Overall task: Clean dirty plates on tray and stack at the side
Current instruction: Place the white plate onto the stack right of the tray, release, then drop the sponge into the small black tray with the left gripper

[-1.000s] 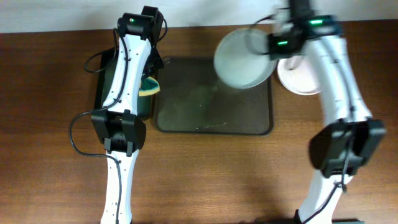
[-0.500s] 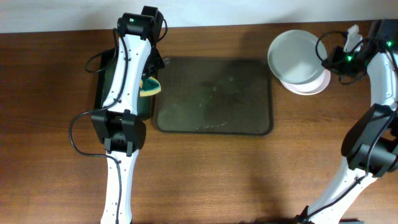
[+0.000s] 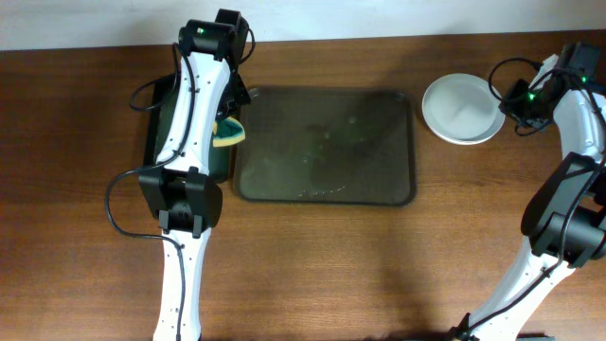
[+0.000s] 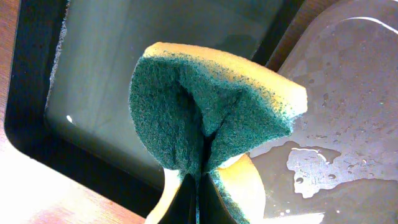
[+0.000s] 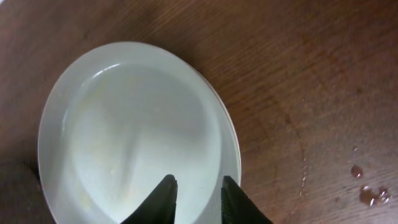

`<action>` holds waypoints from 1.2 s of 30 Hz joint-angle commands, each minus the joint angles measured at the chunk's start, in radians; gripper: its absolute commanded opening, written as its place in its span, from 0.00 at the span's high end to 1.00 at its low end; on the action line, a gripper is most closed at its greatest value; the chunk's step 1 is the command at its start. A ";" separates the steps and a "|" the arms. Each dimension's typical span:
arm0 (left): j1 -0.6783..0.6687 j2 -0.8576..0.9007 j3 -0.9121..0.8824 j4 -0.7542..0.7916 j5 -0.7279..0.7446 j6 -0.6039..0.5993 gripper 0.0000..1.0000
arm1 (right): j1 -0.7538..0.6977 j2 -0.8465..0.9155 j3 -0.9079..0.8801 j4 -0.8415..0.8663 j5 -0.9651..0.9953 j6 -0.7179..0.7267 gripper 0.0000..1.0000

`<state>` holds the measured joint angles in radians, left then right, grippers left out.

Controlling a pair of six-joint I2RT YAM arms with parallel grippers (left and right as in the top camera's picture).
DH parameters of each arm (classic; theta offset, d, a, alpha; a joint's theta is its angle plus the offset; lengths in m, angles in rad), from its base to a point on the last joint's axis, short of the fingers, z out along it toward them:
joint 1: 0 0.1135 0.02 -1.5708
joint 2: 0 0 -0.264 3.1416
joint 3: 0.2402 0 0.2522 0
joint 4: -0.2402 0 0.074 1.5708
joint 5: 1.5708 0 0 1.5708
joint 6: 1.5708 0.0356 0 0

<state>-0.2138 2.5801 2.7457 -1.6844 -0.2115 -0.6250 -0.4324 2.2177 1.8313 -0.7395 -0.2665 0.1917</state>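
Note:
The left gripper will keep holding the sponge until the sponge is inside the smaller black tray, because its yellow edge (image 3: 229, 141) sticks out past that tray's rim (image 3: 230, 163). The gripper should lower about 6 cm first, then let go of the sponge.
The white plates (image 3: 462, 109) lie stacked on the table right of the tray (image 3: 327, 147), which holds no plates and is wet. In the right wrist view the top plate (image 5: 124, 137) rests on another plate's rim. My right gripper (image 3: 507, 100) is at the stack's right edge; its fingers (image 5: 163, 199) straddle the top plate's rim with a gap, open (image 5: 198, 198). My left gripper (image 3: 227, 121) is shut on a folded yellow-green sponge (image 4: 211, 112) and holds it over the tray's left edge (image 4: 348, 93).
A smaller black tray (image 3: 156, 142) with water in it (image 4: 124, 74) lies left of the big tray, under my left arm. Water drops (image 5: 367, 186) lie on the wood right of the stack. The table's far edge is just behind both trays.
My right gripper carried the plate from above the tray's right end to the right and set it down on the stack. The left arm and sponge have not moved.

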 commanded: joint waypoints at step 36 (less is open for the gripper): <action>0.146 0.170 0.017 0.020 -0.013 0.010 0.67 | 0.348 -0.584 0.003 -0.455 -0.283 -0.203 0.69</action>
<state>-0.0917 2.7266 2.7472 -1.6600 -0.2138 -0.6224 -0.1139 1.7016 1.8324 -1.1870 -0.6182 0.0010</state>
